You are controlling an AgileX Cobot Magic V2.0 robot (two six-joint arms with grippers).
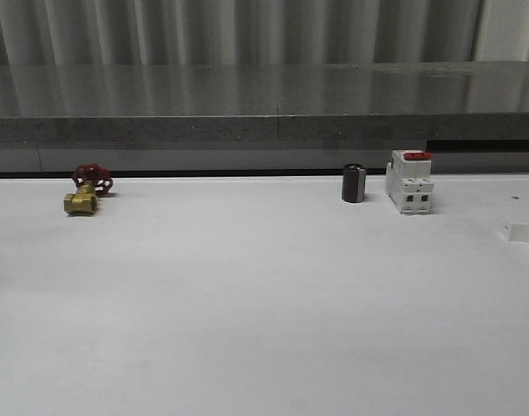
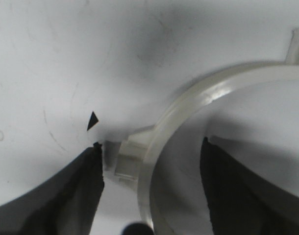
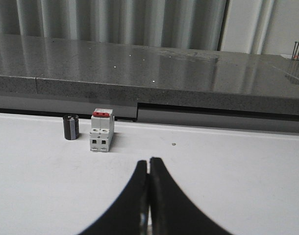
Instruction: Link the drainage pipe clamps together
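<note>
My left gripper closes on the clamp's side lug (image 2: 132,159) now, since in the left wrist view the gripper's fingers are down on either side of the lug.
In the left wrist view a white drainage pipe clamp (image 2: 223,83) lies on the white table, a curved half-ring with a side lug (image 2: 130,159) and an end tab (image 2: 297,45). My left gripper (image 2: 150,144) is open and straddles the ring's wall at the lug. One dark finger (image 2: 66,191) is outside the curve and the other finger (image 2: 237,191) is inside it. I cannot see either one pressing on the plastic. My right gripper (image 3: 149,160) is shut with nothing between its fingers, well above the table. A second clamp is partly in view at the right edge of the front view.
At the table's back edge stand a white breaker with a red switch (image 1: 410,182) and a dark cylinder (image 1: 354,183). A brass valve with a red handle (image 1: 87,192) sits far left. A grey ledge (image 1: 264,104) runs behind.
</note>
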